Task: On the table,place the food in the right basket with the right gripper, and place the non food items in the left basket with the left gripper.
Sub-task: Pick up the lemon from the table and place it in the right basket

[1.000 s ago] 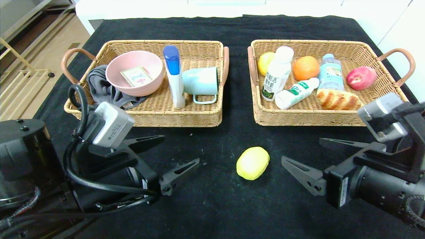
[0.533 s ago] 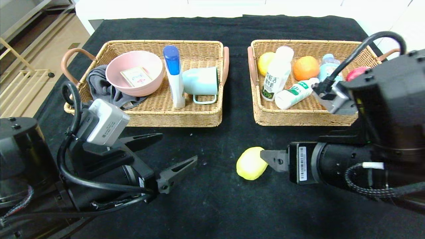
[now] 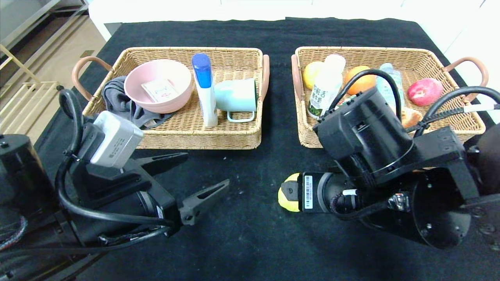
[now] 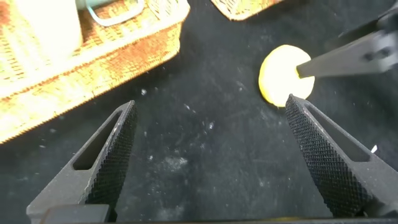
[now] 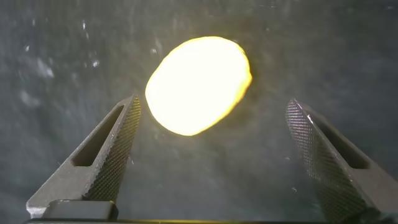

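Note:
My fingers are on either side but above the yellow fruit (image 3: 291,206) (image 5: 199,86), so closing now would miss it. My right gripper moves down first.
One yellow, lemon-like fruit (image 3: 285,197) lies on the black cloth in front of the right basket (image 3: 312,138), mostly covered by my right arm. My right gripper (image 3: 297,191) points down at it. In the right wrist view its open fingers (image 5: 214,106) stand apart on either side of the fruit (image 5: 199,84), touching nothing. One right finger (image 4: 348,56) reaches across the fruit (image 4: 280,74) in the left wrist view. My left gripper (image 3: 206,169) hovers open and empty over bare cloth in front of the left basket (image 3: 195,138).
The left basket holds a pink bowl (image 3: 158,84), a grey cloth (image 3: 117,101), a blue-capped bottle (image 3: 205,89) and a teal mug (image 3: 236,97). The right basket holds fruit, bottles and a peach (image 3: 425,91). Bare cloth lies between the baskets.
My right arm swung left, turned downward and came over the yellow fruit, now hiding most of it. The left arm rose slightly.

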Controlling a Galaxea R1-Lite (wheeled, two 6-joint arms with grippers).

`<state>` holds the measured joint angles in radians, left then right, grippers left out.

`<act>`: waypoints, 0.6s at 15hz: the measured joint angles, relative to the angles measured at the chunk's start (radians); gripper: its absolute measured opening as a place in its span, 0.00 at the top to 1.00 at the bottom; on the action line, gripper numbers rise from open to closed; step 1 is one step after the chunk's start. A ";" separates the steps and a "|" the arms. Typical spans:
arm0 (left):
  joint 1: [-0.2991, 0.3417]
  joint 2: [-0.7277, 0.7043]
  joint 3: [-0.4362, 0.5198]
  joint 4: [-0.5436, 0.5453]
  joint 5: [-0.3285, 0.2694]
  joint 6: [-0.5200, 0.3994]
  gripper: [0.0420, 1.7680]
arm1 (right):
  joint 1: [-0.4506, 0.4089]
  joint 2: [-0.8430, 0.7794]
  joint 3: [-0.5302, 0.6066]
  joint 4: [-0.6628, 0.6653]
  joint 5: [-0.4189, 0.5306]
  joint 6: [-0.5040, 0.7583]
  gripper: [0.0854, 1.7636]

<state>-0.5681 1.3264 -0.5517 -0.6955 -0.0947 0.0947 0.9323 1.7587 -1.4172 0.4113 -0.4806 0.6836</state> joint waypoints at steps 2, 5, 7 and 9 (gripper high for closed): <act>0.001 -0.007 -0.001 0.000 0.000 0.000 0.03 | 0.017 0.020 -0.018 -0.004 -0.036 0.031 0.03; 0.002 -0.016 -0.003 -0.001 0.000 0.000 0.03 | 0.025 0.051 -0.052 -0.004 -0.042 0.057 0.03; 0.004 -0.022 -0.005 0.001 -0.001 0.000 0.03 | 0.025 0.068 -0.060 -0.004 -0.046 0.057 0.03; 0.011 -0.028 -0.010 0.003 -0.002 0.000 0.03 | 0.025 0.089 -0.064 -0.013 -0.067 0.058 0.03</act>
<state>-0.5566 1.2987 -0.5619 -0.6926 -0.0970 0.0947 0.9577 1.8472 -1.4817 0.3987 -0.5479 0.7413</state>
